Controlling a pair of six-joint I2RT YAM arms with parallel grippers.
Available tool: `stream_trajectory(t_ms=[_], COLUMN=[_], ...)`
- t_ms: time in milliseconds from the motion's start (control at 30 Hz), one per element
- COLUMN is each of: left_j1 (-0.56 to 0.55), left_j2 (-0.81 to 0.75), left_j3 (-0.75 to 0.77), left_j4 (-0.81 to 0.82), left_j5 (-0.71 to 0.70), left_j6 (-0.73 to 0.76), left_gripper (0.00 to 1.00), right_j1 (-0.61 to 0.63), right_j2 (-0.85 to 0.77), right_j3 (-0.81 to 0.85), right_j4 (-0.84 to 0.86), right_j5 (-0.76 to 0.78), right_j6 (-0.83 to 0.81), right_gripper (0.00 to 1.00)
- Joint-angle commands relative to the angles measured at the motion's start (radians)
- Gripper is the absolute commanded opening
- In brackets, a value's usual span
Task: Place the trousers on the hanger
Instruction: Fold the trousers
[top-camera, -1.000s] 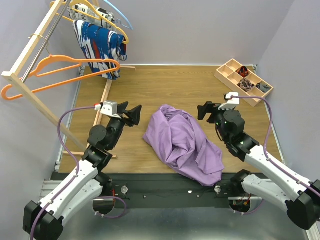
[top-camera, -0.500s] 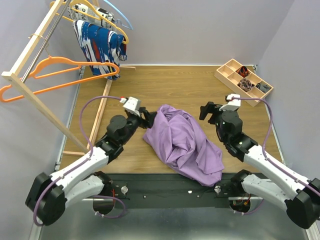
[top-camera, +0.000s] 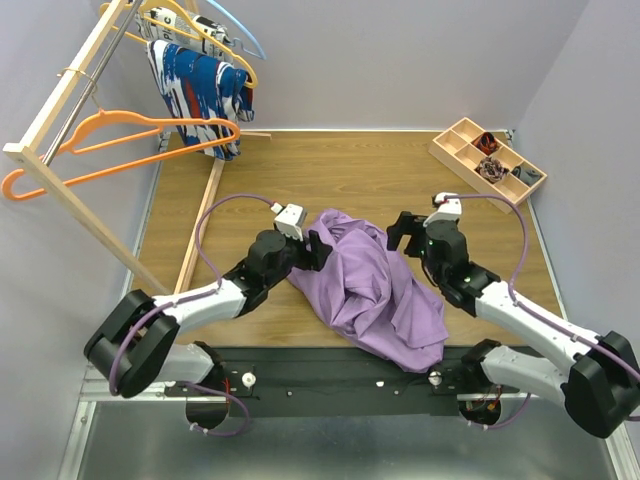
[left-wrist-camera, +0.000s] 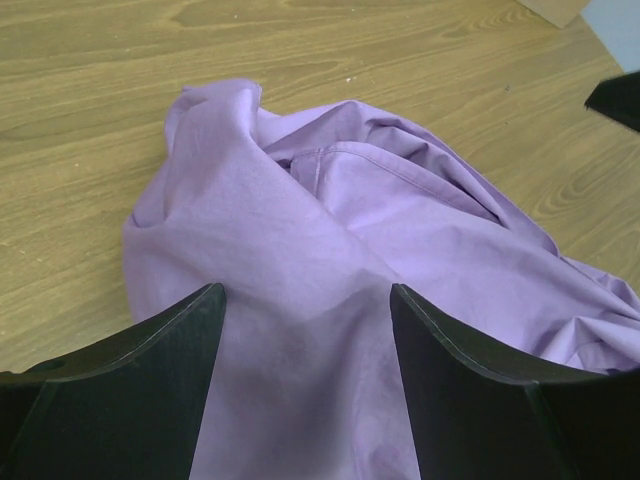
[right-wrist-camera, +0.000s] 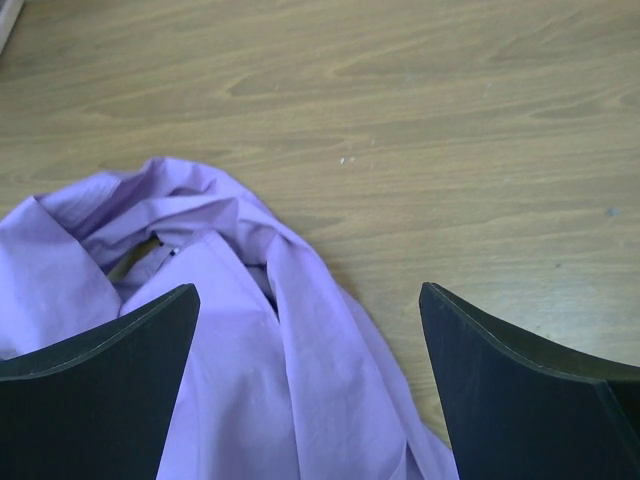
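Observation:
My fingers are above the lilac cloth and shadow it in the left wrist view, so closing now would miss. My left gripper lowers, then closes.
The lilac trousers lie crumpled in a heap on the wooden table, in the middle near the front. My left gripper (top-camera: 322, 250) is open, its fingers straddling the heap's left edge; the cloth fills the left wrist view (left-wrist-camera: 330, 250). My right gripper (top-camera: 400, 230) is open at the heap's upper right edge, with folds showing between its fingers in the right wrist view (right-wrist-camera: 250, 330). The bright orange hanger (top-camera: 120, 145) hangs on the wooden rack at the far left.
A wooden rack (top-camera: 70, 120) stands along the left side and carries a blue, white and red garment (top-camera: 200, 95), a paler yellow-orange hanger (top-camera: 195, 35) and a light blue hanger (top-camera: 245, 35). A wooden compartment tray (top-camera: 488, 162) sits at the back right.
My left gripper has swung right from the table's left side onto the left edge of the trousers. My right gripper has edged left toward the heap. The trousers have not moved.

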Motion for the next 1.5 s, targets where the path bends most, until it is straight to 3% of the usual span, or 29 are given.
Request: stream_trajectory(t_ms=[0, 333, 433, 567, 667, 700, 800, 833, 933, 967, 1067, 1300, 1467], left_j1=[-0.005, -0.003, -0.002, 0.003, 0.013, 0.021, 0.036, 0.050, 0.079, 0.087, 0.128, 0.214, 0.239], left_j2=[0.091, 0.209, 0.226, 0.260, 0.276, 0.277, 0.261, 0.252, 0.202, 0.185, 0.097, -0.286, -0.476], left_j3=[0.028, 0.053, 0.051, 0.051, 0.047, 0.043, 0.022, 0.016, -0.007, -0.016, -0.039, -0.035, 0.017], left_j4=[0.090, 0.148, 0.173, 0.202, 0.230, 0.237, 0.269, 0.285, 0.299, 0.300, 0.282, 0.021, -0.184], left_j5=[0.007, 0.002, -0.002, 0.012, 0.053, 0.058, 0.076, 0.087, 0.091, 0.091, 0.079, -0.105, -0.272], left_j6=[-0.032, -0.045, -0.049, -0.058, -0.068, -0.069, -0.081, -0.084, -0.089, -0.088, -0.081, 0.021, 0.110], left_gripper=[0.77, 0.76, 0.70, 0.53, 0.33, 0.20, 0.00, 0.00, 0.00, 0.00, 0.00, 0.00, 0.00], right_j1=[0.004, 0.004, 0.003, 0.003, 0.003, 0.003, 0.003, 0.001, 0.003, 0.001, 0.003, 0.001, -0.005], right_j2=[0.050, 0.257, 0.331, 0.415, 0.458, 0.463, 0.464, 0.461, 0.441, 0.432, 0.415, 0.322, 0.259], right_j3=[-0.036, -0.032, -0.006, 0.025, 0.037, 0.037, 0.036, 0.036, 0.040, 0.048, 0.066, 0.204, 0.301], right_j4=[-0.025, -0.036, -0.036, -0.037, -0.034, -0.034, -0.034, -0.034, -0.036, -0.036, -0.036, -0.149, -0.201], right_j5=[-0.104, -0.138, -0.124, -0.150, -0.200, -0.207, -0.233, -0.237, -0.247, -0.236, -0.208, -0.020, 0.153], right_j6=[0.057, 0.131, 0.129, 0.132, 0.139, 0.140, 0.136, 0.133, 0.122, 0.120, 0.105, 0.015, -0.041], right_gripper=[1.00, 1.00, 1.00, 1.00, 0.98, 0.97, 0.84, 0.76, 0.38, 0.20, 0.01, 0.01, 0.01])
